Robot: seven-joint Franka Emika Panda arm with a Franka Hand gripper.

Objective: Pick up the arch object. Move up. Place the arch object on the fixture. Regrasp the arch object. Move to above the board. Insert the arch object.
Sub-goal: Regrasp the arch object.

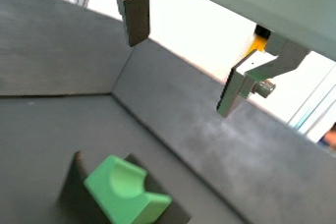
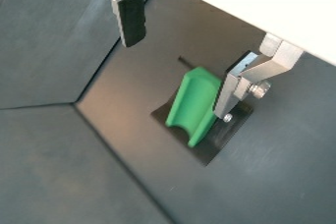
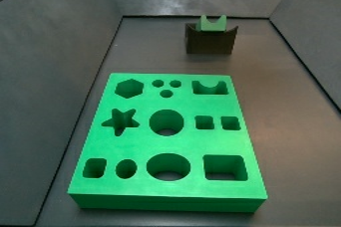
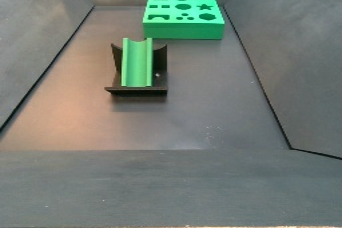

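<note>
The gripper takes hold of the outer sides of its notched end [image 3: 214, 22] [image 1: 130, 185] next, to insert the arch object into the board's arch slot.
The arch object [image 3: 212, 22] is a small green notched block resting in the dip on top of the dark fixture [image 3: 210, 40], at the far end of the floor from the board [image 3: 94, 196]. Both side views show it on the fixture [image 4: 134, 90], the arch object [image 4: 135, 62] lying lengthwise. My gripper [image 1: 182, 76] is open and empty, with nothing between the fingers [image 1: 137, 17]. In a wrist view the arch object [image 2: 195, 105] lies below, close to one finger of the gripper [image 2: 178, 79], apart from it. It also shows in a wrist view [image 1: 125, 191].
The bright green board [image 4: 181, 34] with shaped cut-outs lies flat on the dark floor. Sloping dark walls [image 4: 40, 72] enclose the floor on all sides. The tips of the gripper fingers show at the top edge of one side view.
</note>
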